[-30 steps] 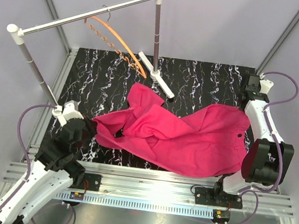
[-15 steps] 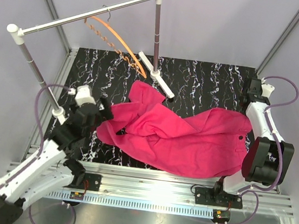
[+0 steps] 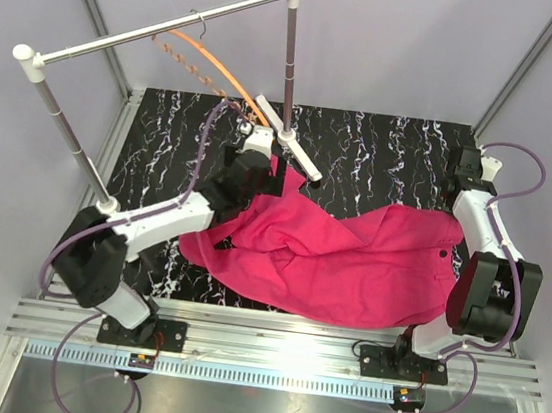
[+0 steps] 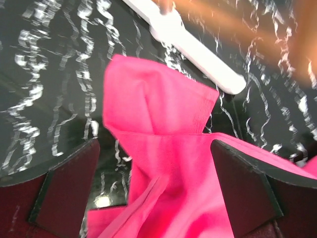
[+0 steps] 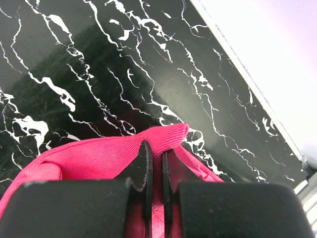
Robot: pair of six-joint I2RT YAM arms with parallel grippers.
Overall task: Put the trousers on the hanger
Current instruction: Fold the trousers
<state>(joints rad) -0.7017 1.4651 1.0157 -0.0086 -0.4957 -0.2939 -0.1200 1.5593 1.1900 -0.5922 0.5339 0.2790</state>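
The trousers [image 3: 350, 256] need to be stretched straight for hanging, so my left gripper should next grab the trousers' edge near the leg end, opposite the held waist corner.
The pink-red trousers [image 3: 350, 256] lie crumpled across the black marbled table. One leg end [image 4: 158, 99] points at the rack's foot. My left gripper [image 3: 260, 171] hovers over that leg end, and in the left wrist view it [image 4: 154, 148] is wide open with cloth below and nothing held. My right gripper [image 3: 456, 211] is at the trousers' waist corner on the right. The right wrist view shows it [image 5: 156, 148] shut on a fold of the trousers [image 5: 89, 158]. The orange hanger [image 3: 212, 68] hangs from the silver rail [image 3: 167, 27] at the back left and shows as an orange blur [image 4: 237, 22].
The rack's white foot [image 3: 289, 140] lies on the table just beyond the left gripper, also seen in the left wrist view [image 4: 198, 47]. Its upright pole [image 3: 290, 57] rises behind. Another rack post [image 3: 72, 141] stands at the left. The table's right edge [image 5: 257, 94] runs close to the right gripper.
My left gripper let go of the trousers' left edge, opened wide, and swung far and right to the leg end by the rack foot. The right gripper keeps its grip.
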